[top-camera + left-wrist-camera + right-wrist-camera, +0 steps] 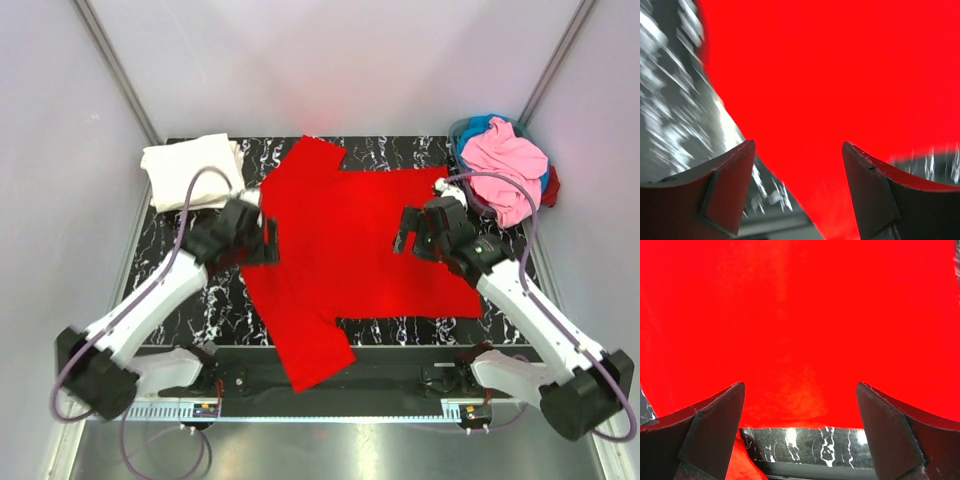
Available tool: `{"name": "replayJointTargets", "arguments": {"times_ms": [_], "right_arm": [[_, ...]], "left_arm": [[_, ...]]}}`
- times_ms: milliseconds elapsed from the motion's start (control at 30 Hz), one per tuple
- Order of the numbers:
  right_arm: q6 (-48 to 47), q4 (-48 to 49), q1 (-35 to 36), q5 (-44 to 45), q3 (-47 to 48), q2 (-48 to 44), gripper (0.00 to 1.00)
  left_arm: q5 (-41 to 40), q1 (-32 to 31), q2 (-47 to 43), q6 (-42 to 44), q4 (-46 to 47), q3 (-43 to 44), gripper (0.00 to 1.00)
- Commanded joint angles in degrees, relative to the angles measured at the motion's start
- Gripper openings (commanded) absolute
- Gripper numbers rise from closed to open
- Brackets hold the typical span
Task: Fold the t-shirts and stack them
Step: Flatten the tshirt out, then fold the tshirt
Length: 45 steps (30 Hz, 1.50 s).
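Next, my left gripper grabs the red t-shirt (350,235) by the end of the sleeve hanging over the table's front edge to fold the t-shirt forward, away from my base.
A bright red t-shirt (350,235) lies spread flat across the black marbled table (400,152), one sleeve pointing to the back and one hanging over the front edge. My left gripper (268,240) hovers open over the shirt's left edge. In the left wrist view, that gripper (798,144) has only red cloth (840,75) and table below its parted fingers. My right gripper (407,232) stands open above the shirt's right part. In the right wrist view, the right gripper (800,385) frames the shirt's front edge (800,410) and holds nothing.
A folded cream-white t-shirt (192,170) sits at the back left corner. At the back right lies a crumpled heap with a pink t-shirt (505,165) on top and blue and dark red cloth beneath. Grey walls close in on both sides.
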Motion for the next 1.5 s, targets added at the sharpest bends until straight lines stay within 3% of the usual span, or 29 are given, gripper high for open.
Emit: {"name": "replayJointTargets", "arguments": {"times_ms": [0, 200, 367, 500, 700, 833, 1233, 1367, 1467], "right_arm": [[5.4, -2.4, 0.2, 5.7, -3.6, -5.9, 1.00], [6.9, -1.9, 0.2, 3.2, -7.7, -12.5, 1.00], [6.6, -2.8, 0.2, 3.3, -8.1, -12.1, 1.00], [6.3, -4.9, 0.2, 4.7, -7.4, -12.0, 1.00], [6.4, -6.1, 0.2, 5.6, -7.0, -13.0, 1.00], [6.4, -6.2, 0.2, 6.0, -7.4, -13.0, 1.00], [7.0, -6.4, 0.2, 6.3, -7.1, -12.6, 1.00], [7.0, -6.7, 0.2, 6.4, -7.0, -12.7, 1.00], [7.6, -7.0, 0.2, 6.9, -7.1, -13.1, 1.00]], "left_arm": [[3.5, -7.7, -8.6, -14.2, 2.6, -15.0, 0.75], [0.3, -28.9, -16.9, -31.3, 3.7, -25.1, 0.69], [-3.8, -45.5, -11.7, -40.9, 4.3, -25.9, 0.65], [-5.1, -53.9, -3.3, -46.9, 2.3, -22.6, 0.60], [-7.1, -59.3, 3.5, -51.9, -2.7, -17.6, 0.60], [-5.0, -60.1, 5.9, -52.1, 2.5, -19.5, 0.59], [-6.6, -61.3, 12.0, -52.5, 0.1, -17.0, 0.49], [-7.1, -61.3, 13.6, -52.2, -0.4, -16.2, 0.38], [-7.6, -61.3, 14.7, -51.9, -1.2, -15.3, 0.21]]}}
